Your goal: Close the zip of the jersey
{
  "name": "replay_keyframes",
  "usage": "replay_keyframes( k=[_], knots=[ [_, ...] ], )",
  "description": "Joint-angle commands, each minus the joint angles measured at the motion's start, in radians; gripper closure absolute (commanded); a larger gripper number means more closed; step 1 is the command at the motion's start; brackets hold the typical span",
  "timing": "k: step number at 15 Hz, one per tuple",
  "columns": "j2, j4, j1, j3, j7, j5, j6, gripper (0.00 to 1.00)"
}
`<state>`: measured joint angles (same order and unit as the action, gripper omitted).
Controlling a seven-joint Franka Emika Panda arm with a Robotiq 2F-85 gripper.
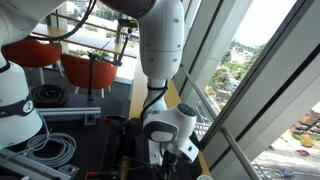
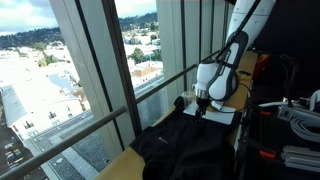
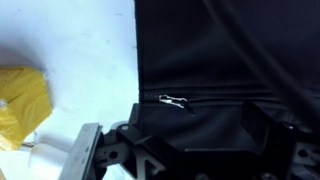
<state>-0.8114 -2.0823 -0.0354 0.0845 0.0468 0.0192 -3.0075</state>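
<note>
The gripper takes the zip's small silver pull by its dark loose end next, leaving the fabric free, to draw the jersey's zip closed.
The black jersey (image 2: pixel 185 145) lies rumpled on the table by the window. In the wrist view it (image 3: pixel 230 50) fills the right side. The zip (image 3: pixel 240 98) is a thin dark line across the fabric, with a small silver pull (image 3: pixel 172 100) at its left end near the garment's edge. My gripper (image 3: pixel 195 122) is open just over the jersey, its two dark fingers wide apart, and the pull lies just beyond the gap, nearer the left finger. It holds nothing. In both exterior views the gripper (image 2: pixel 200 103) (image 1: pixel 172 150) points down at the garment's end.
Window glass and a metal frame (image 2: pixel 110 70) run close beside the table. A coiled grey cable (image 1: pixel 55 148) (image 2: pixel 300 115) lies nearby. A white robot base (image 1: pixel 15 100) and orange chairs (image 1: pixel 90 68) stand behind. A yellow object (image 3: pixel 22 100) lies on the white surface (image 3: pixel 90 50).
</note>
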Motion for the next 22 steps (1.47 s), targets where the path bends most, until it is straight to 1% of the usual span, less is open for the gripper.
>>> replay_keyframes(
  k=[1,11,12,13,15,20,22],
  knots=[
    [-0.006,0.012,0.043,-0.034,0.011,0.012,0.005,0.00],
    [-0.029,0.033,0.068,-0.039,0.012,0.012,0.007,0.00],
    [-0.032,0.035,0.068,-0.039,0.012,0.012,0.006,0.05],
    [-0.036,0.039,0.069,-0.040,0.012,0.012,0.004,0.23],
    [-0.048,0.049,0.071,-0.040,0.014,0.012,0.004,0.34],
    [-0.064,0.075,0.072,-0.039,0.014,0.013,0.004,0.73],
    [-0.067,0.084,0.069,-0.039,0.014,0.014,0.005,0.86]
  ],
)
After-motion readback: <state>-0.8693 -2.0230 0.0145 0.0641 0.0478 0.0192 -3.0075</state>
